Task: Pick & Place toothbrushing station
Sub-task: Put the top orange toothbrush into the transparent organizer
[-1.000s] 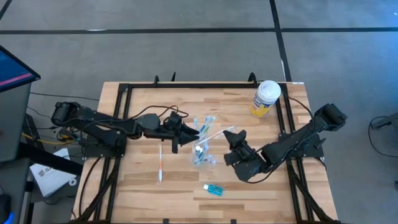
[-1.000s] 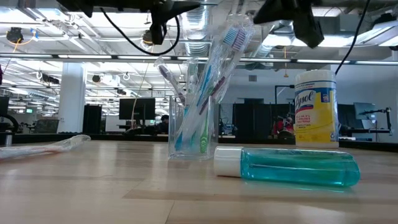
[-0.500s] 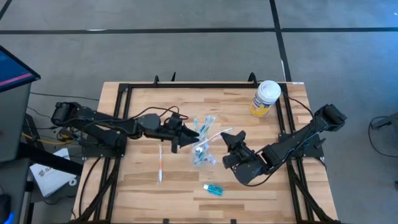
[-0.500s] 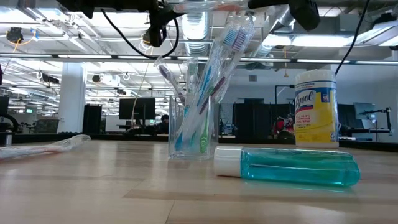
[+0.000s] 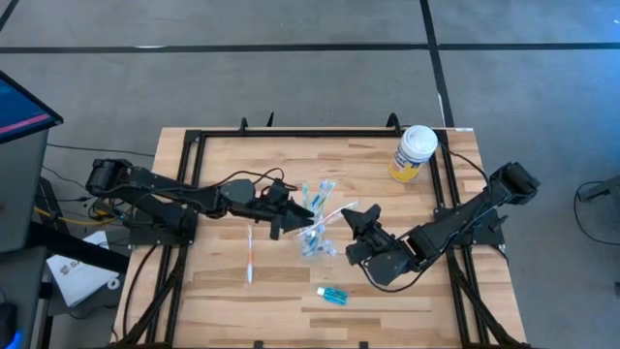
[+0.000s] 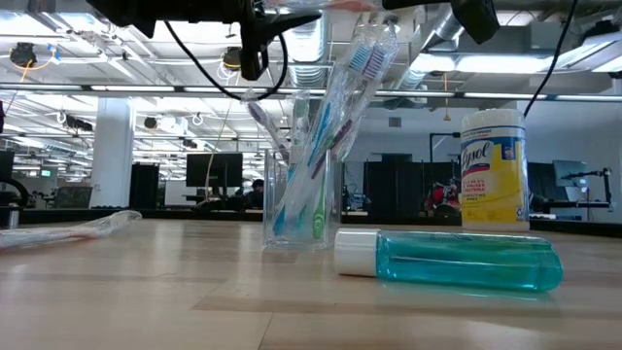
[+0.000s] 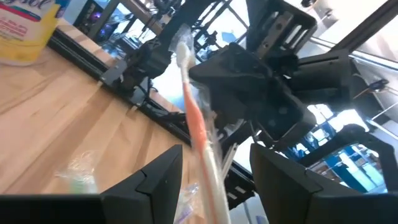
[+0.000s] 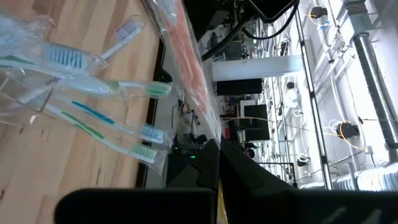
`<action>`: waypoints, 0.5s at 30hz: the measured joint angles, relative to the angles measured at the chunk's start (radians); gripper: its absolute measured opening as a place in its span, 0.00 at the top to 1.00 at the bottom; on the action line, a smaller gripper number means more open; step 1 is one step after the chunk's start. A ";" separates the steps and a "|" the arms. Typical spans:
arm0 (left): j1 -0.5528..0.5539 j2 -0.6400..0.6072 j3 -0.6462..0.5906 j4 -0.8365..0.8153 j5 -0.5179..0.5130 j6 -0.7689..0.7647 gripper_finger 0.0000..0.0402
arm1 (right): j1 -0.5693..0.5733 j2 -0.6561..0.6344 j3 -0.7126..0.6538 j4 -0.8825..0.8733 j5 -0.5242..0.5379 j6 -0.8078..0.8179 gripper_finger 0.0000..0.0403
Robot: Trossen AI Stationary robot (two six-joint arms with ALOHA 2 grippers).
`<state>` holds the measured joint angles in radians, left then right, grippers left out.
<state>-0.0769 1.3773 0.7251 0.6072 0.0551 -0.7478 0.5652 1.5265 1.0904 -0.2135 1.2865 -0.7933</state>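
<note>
My left gripper is going to grab the toothbrush by its handle [image 7: 214,180] next, which leaves the wrapped toothbrush's bristle head [image 7: 185,55] free for the move to the tumbler.
A clear tumbler [image 5: 312,239] stands upright mid-table with several wrapped toothbrushes [image 6: 326,126] leaning in it. Just above it my right gripper [image 5: 356,215] is shut on an orange-handled toothbrush [image 7: 198,124] in a clear wrapper, which reaches level toward my left gripper [image 5: 302,219]. My left gripper [image 7: 214,180] is open, with one finger on either side of the toothbrush's free end; I cannot tell whether they touch it. A blue tube with a white cap [image 5: 332,295] lies on its side near the front edge. Another wrapped toothbrush [image 5: 249,258] lies flat left of the tumbler. My right gripper pinches the wrapped orange toothbrush at one end of its handle [image 8: 202,118] between its two fingers, which come about level from the table's right. The toothbrush is lifted clear, roughly level above the tumbler, with its handle end pointing at my left gripper.
A yellow container with a white lid [image 5: 415,153] stands at the far right corner. A black frame [image 5: 194,145] runs along the table's edges. Bare wood lies at the front left and front right.
My right gripper has gone a little toward the table's left, carrying the orange toothbrush closer to my left gripper, and has risen slightly in the low view. The tumbler and tube have not moved.
</note>
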 joint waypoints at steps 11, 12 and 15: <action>0.000 0.074 0.053 -0.001 0.076 -0.021 0.55 | -0.013 0.000 0.000 0.000 0.000 -0.004 1.00; 0.000 0.083 0.062 0.000 0.082 -0.021 0.55 | -0.013 0.000 0.000 0.001 0.000 -0.003 1.00; 0.000 0.113 0.082 -0.001 0.095 -0.023 0.55 | -0.013 0.000 -0.001 0.001 -0.002 -0.003 1.00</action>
<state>-0.0769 1.4901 0.8074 0.6063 0.1503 -0.7704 0.5522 1.5261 1.0897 -0.2123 1.2843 -0.7963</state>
